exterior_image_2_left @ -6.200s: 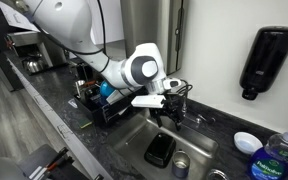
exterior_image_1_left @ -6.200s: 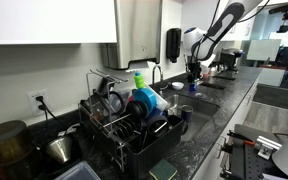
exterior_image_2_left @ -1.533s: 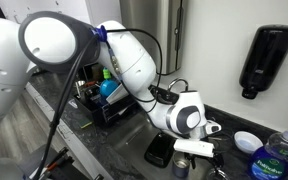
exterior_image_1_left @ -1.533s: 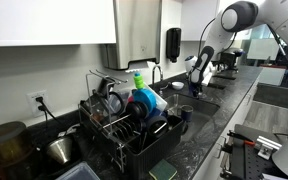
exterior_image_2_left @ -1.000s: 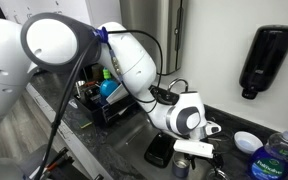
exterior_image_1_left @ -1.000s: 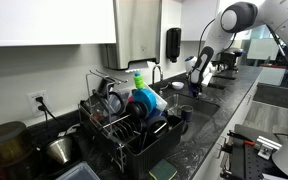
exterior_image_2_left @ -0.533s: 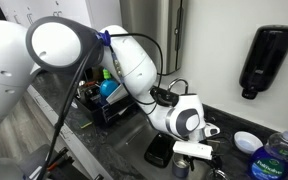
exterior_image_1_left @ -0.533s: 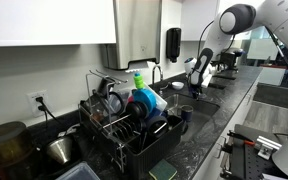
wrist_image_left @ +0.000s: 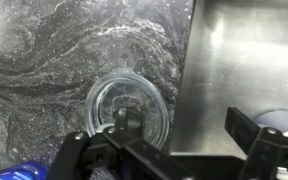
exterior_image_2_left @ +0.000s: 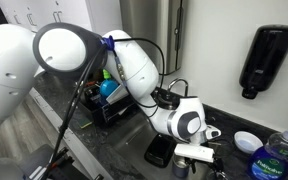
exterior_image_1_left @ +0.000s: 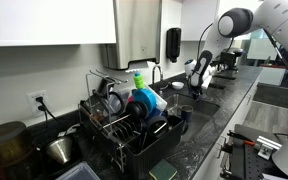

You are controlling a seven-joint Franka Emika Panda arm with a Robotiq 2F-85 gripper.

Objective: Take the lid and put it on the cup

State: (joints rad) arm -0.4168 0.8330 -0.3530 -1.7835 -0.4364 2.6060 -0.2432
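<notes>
My gripper grabs the clear lid's rim on the sink side next, keeping the lid flat with its bottom free to go on the cup.
The lid (wrist_image_left: 127, 104) is a clear round disc lying flat on the dark marbled counter beside the sink; it also shows as a pale disc, the lid (exterior_image_2_left: 247, 141). My gripper (wrist_image_left: 184, 130) hangs open just above it. One finger (wrist_image_left: 124, 126) overlaps the lid's near rim and the other finger (wrist_image_left: 246, 128) is over the steel sink. The lid's rim is between them. In an exterior view the gripper (exterior_image_2_left: 196, 152) is low at the sink's edge, and the metal cup (exterior_image_2_left: 180, 168) in the basin is partly hidden behind it.
The steel sink wall (wrist_image_left: 234, 60) drops off right beside the lid. A blue-labelled bottle (exterior_image_2_left: 274, 156) stands close to the lid, a black soap dispenser (exterior_image_2_left: 267, 60) hangs on the wall, and a loaded dish rack (exterior_image_1_left: 134, 125) fills the counter beyond the sink.
The arm's upper links have swung a little while the gripper has sunk well down and moved across to the sink edge. Its jaws have stayed open and the lid has not moved.
</notes>
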